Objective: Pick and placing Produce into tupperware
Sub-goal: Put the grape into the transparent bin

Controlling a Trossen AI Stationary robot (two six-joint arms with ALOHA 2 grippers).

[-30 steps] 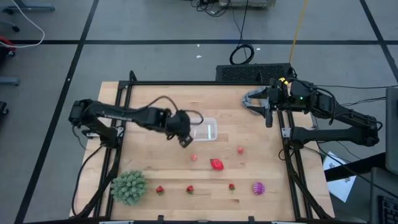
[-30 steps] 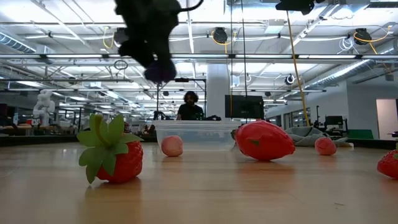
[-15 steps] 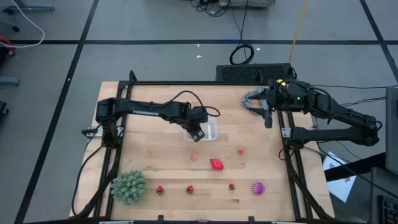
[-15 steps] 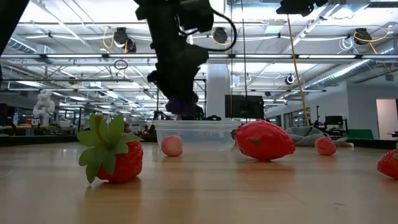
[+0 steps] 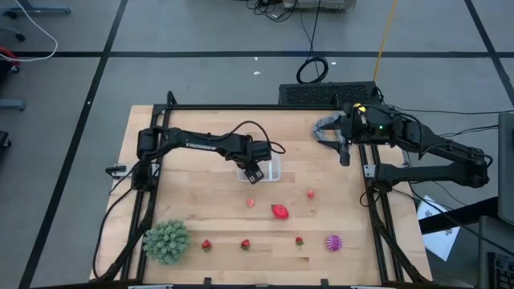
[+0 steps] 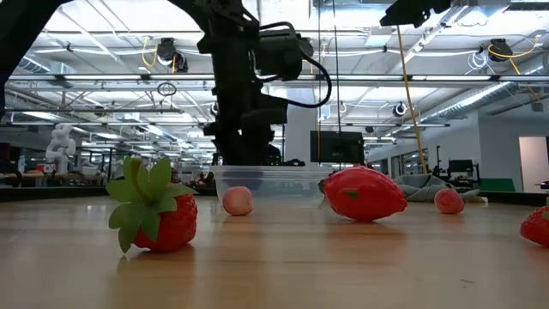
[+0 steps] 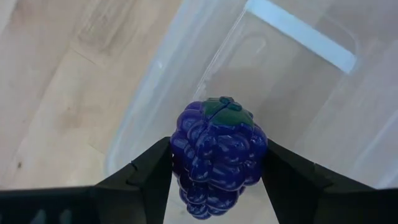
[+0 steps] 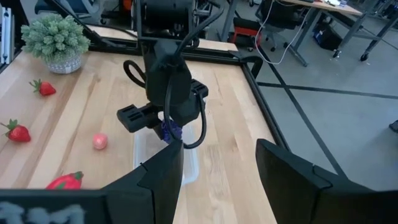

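The grape bunch (image 7: 217, 152) is inside the tub's clear rim and would rest in the tub. My left gripper should open now.
My left gripper (image 5: 255, 170) is shut on a purple toy grape bunch (image 7: 217, 152) over the left part of the clear tupperware tub (image 5: 271, 168). In the low view its fingers (image 6: 247, 153) reach down to the tub's rim (image 6: 274, 170). My right gripper (image 5: 325, 132) is open and empty above the table's far right. Lying on the wood are a pink ball (image 5: 250, 203), a large red strawberry (image 5: 280, 212), a pink fruit (image 5: 311, 193), three small strawberries (image 5: 245, 244) and a magenta spiky ball (image 5: 333, 242). My left gripper pinches the grape bunch by its two opposite sides (image 7: 180, 149) between its two fingers (image 7: 152, 171). The fingers point down from above. The bunch's green cap end (image 7: 225, 107) is in sight of the left wrist camera, at the top of the bunch in that view. I cannot tell whether the bunch touches the floor.
A green potted plant (image 5: 167, 241) sits at the near left corner. Black frame rails (image 5: 152, 185) run along the left and right edges. Bare wood lies between the tub and the right rail. A person (image 6: 262, 146) shows in the room beyond the table.
My left gripper has carried the grape bunch toward the table's right edge, from beside the tub to over it. It has come down until its fingers reach the tub's rim. It stays shut on the bunch.
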